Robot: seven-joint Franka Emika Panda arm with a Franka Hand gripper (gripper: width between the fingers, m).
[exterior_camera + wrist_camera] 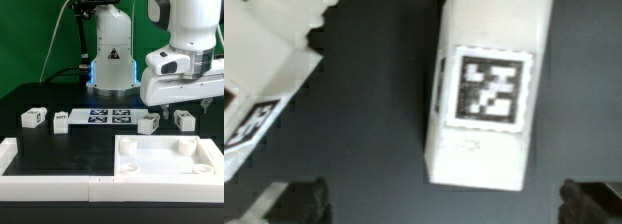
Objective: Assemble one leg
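The white leg (pixel 185 121) (pixel 487 100) is still below my fingers, so my gripper would miss the leg if it closed now. My gripper needs to go lower before it closes.
Four small white legs with tags lie on the black table in the exterior view: two on the left (pixel 33 117) (pixel 61 121) and two on the right (pixel 149 122) (pixel 184 120). My gripper (pixel 182 104) hangs just above the rightmost leg. In the wrist view this leg (pixel 491 90) lies lengthwise, tag face up, in line with the gap between my fingers (pixel 295 203). My gripper (pixel 446 205) is open and empty, with both dark fingers apart from the leg. A second leg (pixel 263 75) shows beside it at the frame edge.
The large white square panel (pixel 200 165) with a raised rim lies at the front right. A white L-shaped fence (pixel 12 165) runs along the front left. The marker board (pixel 110 115) lies between the leg pairs. The arm's base (pixel 112 60) stands behind it.
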